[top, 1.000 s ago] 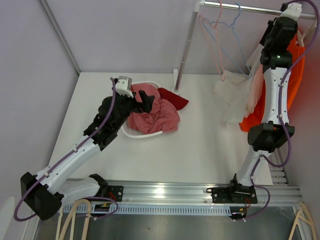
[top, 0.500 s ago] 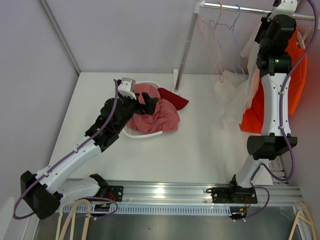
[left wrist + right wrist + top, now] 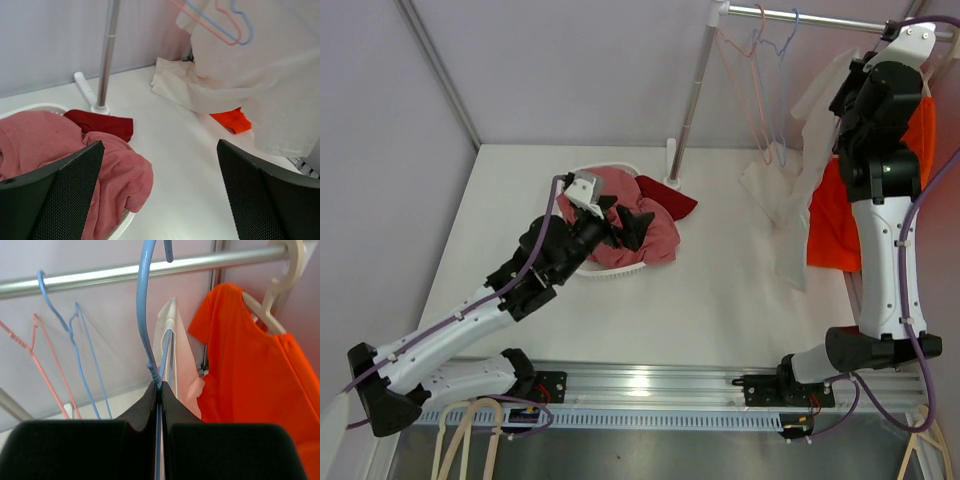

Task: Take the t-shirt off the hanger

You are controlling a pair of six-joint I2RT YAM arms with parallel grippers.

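The white t-shirt (image 3: 798,175) needs to be pulled off. My left gripper needs to grab it by its near hanging edge (image 3: 794,264), which leaves the blue hanger free.
A white t-shirt (image 3: 798,175) hangs from a blue hanger (image 3: 146,315), its hem trailing on the table. My right gripper (image 3: 161,388) is shut on the hanger's neck, just below the metal rail (image 3: 125,273). In the top view the right gripper (image 3: 850,80) is high at the rail. I cannot tell whether the hook rests on the rail. My left gripper (image 3: 625,225) is open and empty over the basket. In the left wrist view it (image 3: 160,190) faces the white t-shirt (image 3: 250,85).
An orange t-shirt (image 3: 832,210) hangs on a white hanger (image 3: 280,280) right of the blue one. Empty pink and blue hangers (image 3: 760,70) hang on the rail. A white basket (image 3: 610,270) holds a pink shirt (image 3: 650,238), with a dark red garment (image 3: 670,197) beside it. The rack's pole (image 3: 688,110) stands on the table.
My right arm has moved up and back toward the front, lifting the white t-shirt partly off the table. My left arm has reached further right over the basket.
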